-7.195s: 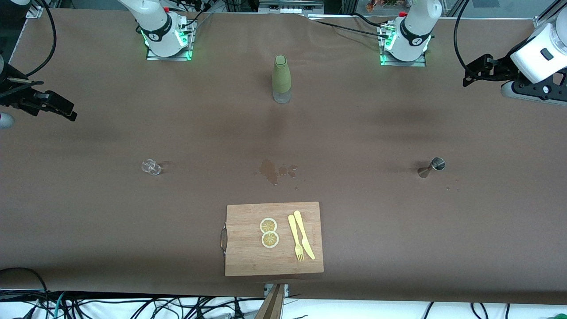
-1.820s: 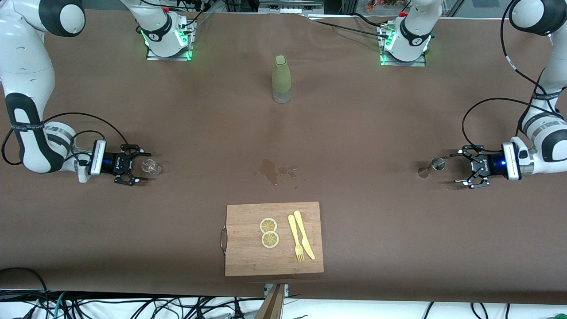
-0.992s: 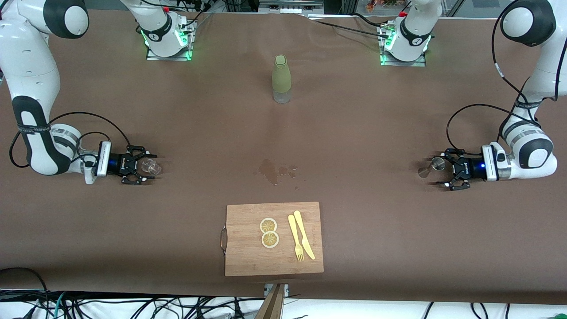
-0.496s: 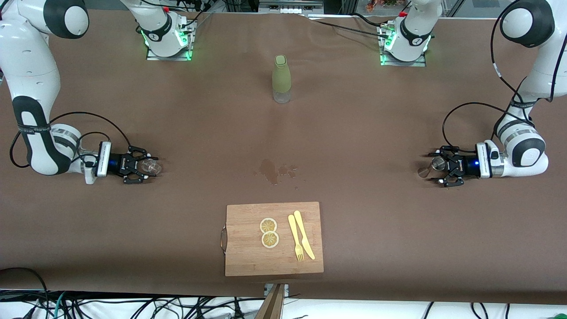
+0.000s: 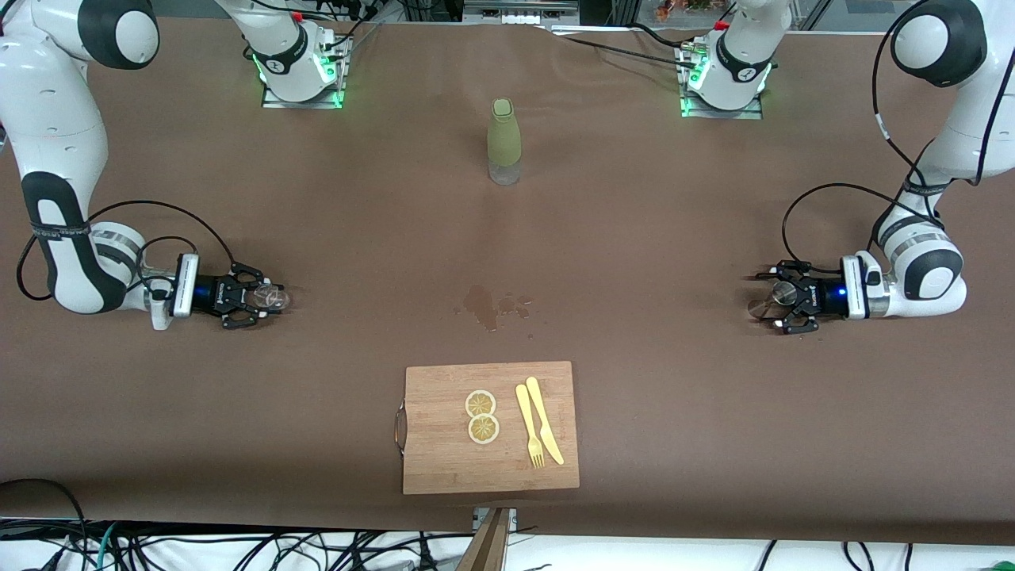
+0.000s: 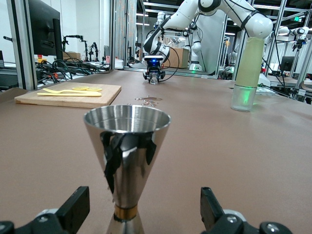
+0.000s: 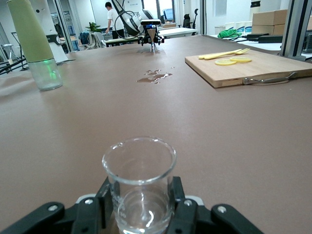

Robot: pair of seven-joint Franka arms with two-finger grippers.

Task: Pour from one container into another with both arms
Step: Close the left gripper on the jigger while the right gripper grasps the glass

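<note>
The steel jigger needs to be held for the pour, so the left gripper should next grab it by its narrow lower body point(image 6: 125, 212) below the wide cup point(image 6: 126, 141).
A small clear glass point(image 5: 275, 298) stands toward the right arm's end of the table. My right gripper point(image 5: 263, 300) lies low and level, shut on it. In the right wrist view both fingers point(image 7: 104, 199) press the sides of the glass point(image 7: 140, 181). A steel jigger point(image 5: 781, 295) stands upright toward the left arm's end. My left gripper point(image 5: 775, 302) is open around it. In the left wrist view the jigger point(image 6: 127, 146) stands between the wide-apart fingers point(image 6: 73, 210), and neither touches it.
A tall green bottle point(image 5: 504, 141) stands mid-table, farther from the front camera. A wet spill point(image 5: 488, 305) marks the table's middle. Nearer the camera lies a wooden cutting board point(image 5: 444, 464) with two lemon slices point(image 5: 481, 416) and a yellow knife and fork point(image 5: 539, 432).
My right gripper has come down to the glass and shut on it. My left gripper has come down until its open fingers flank the jigger.
</note>
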